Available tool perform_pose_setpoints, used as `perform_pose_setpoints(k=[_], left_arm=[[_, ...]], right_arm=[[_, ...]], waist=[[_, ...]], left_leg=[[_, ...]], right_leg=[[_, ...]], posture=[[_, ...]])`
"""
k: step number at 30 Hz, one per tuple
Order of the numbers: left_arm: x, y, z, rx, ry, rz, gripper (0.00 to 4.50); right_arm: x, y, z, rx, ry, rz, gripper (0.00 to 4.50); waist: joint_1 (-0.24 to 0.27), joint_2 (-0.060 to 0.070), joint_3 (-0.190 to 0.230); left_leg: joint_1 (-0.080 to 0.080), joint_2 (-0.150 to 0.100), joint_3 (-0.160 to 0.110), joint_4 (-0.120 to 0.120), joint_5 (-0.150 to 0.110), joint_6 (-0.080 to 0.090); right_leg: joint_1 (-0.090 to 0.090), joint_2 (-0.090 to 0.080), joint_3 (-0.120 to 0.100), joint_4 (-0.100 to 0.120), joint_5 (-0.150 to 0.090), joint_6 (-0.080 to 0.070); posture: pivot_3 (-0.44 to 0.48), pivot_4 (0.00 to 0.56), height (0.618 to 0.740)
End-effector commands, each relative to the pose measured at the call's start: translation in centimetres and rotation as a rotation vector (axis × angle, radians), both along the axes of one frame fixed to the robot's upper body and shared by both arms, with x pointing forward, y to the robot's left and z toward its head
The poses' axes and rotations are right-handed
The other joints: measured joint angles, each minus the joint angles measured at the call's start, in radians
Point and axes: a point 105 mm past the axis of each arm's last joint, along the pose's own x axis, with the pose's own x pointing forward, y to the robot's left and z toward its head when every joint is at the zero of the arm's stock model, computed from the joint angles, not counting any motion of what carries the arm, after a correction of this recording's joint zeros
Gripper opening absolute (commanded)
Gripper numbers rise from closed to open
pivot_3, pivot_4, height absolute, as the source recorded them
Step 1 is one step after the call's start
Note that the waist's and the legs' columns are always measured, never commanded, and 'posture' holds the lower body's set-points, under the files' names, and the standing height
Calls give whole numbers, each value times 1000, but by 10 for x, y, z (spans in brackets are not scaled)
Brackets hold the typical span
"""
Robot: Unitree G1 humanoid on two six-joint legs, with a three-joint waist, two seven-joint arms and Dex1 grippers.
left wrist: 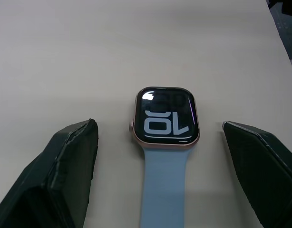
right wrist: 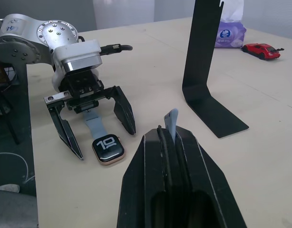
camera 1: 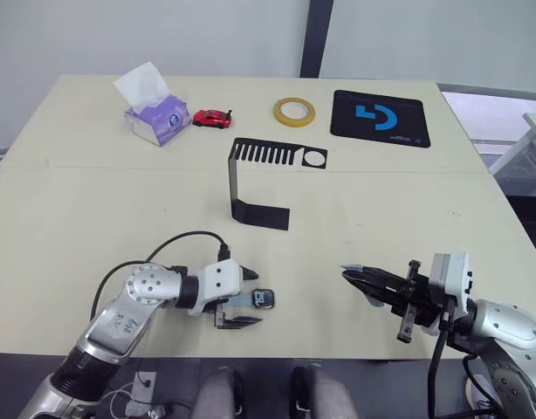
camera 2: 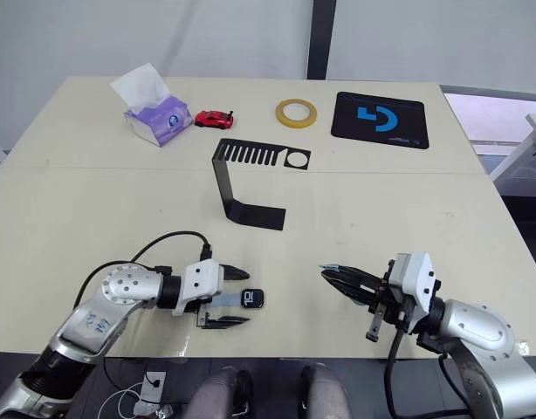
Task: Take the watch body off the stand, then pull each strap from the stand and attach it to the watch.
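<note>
I need to grab the watch body by its crown-side edges with my left gripper, so that its bare slot stays free for the other strap (camera 1: 351, 268).
The watch body (camera 1: 264, 299) lies face up on the table near the front edge, its black screen showing white digits. One pale blue strap (left wrist: 162, 190) is joined to it and runs back toward my left gripper (camera 1: 256, 298), which is open with a finger on either side of the watch, touching neither. My right gripper (camera 1: 348, 273) hovers to the right, shut on the other strap (right wrist: 171, 119), whose pale tip pokes out between the fingers. The black stand (camera 1: 236, 179) stands bare at mid-table, beyond both grippers.
Along the far side stand a purple tissue box (camera 1: 154, 113), a red toy car (camera 1: 212, 118), a yellow tape ring (camera 1: 294, 111) and a black mat with a blue logo (camera 1: 380, 118). The table's front edge runs just in front of both grippers.
</note>
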Motion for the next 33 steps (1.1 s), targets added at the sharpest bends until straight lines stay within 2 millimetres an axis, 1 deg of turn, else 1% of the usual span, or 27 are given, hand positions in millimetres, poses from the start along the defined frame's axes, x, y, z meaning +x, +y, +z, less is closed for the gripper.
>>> perform_pose_setpoints(k=[1,6,21,24,27,31,32,33], left_arm=[[-1,-5,0,-25,-15,5,4449],[-6,-8,-5,-48,9,25,4449],[-7,4,-20,-35,43,71,4449],[-9,8,-25,-31,75,82,4449],[-8,11,-30,-34,97,114,3651],[-7,15,-36,-27,111,133,1922],[-7,15,-37,-28,116,141,1695],[-6,16,-38,-30,121,151,1696]], right_arm=[[-5,7,10,1,-52,29,0],[-3,8,11,4,-55,26,0],[-1,9,12,10,-52,26,0],[-1,9,12,11,-51,26,0],[0,9,12,13,-51,26,0],[0,10,12,15,-52,27,0],[0,10,12,16,-52,27,0],[0,10,12,16,-53,27,0]], waist=[[0,0,0],[-1,0,0],[-1,0,0],[-2,0,0],[-2,0,0],[-2,0,-1],[-2,0,0],[-2,0,-1]], left_leg=[[0,0,0,0,0,0],[0,0,0,0,0,0],[1,0,0,1,0,0],[1,0,0,1,0,0],[2,1,0,1,0,0],[6,0,0,1,0,0],[7,1,0,0,-1,2],[11,1,0,-1,-2,3]], right_leg=[[0,0,0,0,0,0],[0,0,0,1,0,0],[1,0,0,1,0,0],[1,0,0,1,0,0],[1,0,0,1,0,0],[5,-1,0,1,0,0],[7,-1,0,1,0,0],[11,-1,0,0,0,0]], posture=[[0,150,740],[0,150,740],[0,150,740],[0,150,740],[0,150,740],[0,150,740],[0,150,740],[0,150,740]])
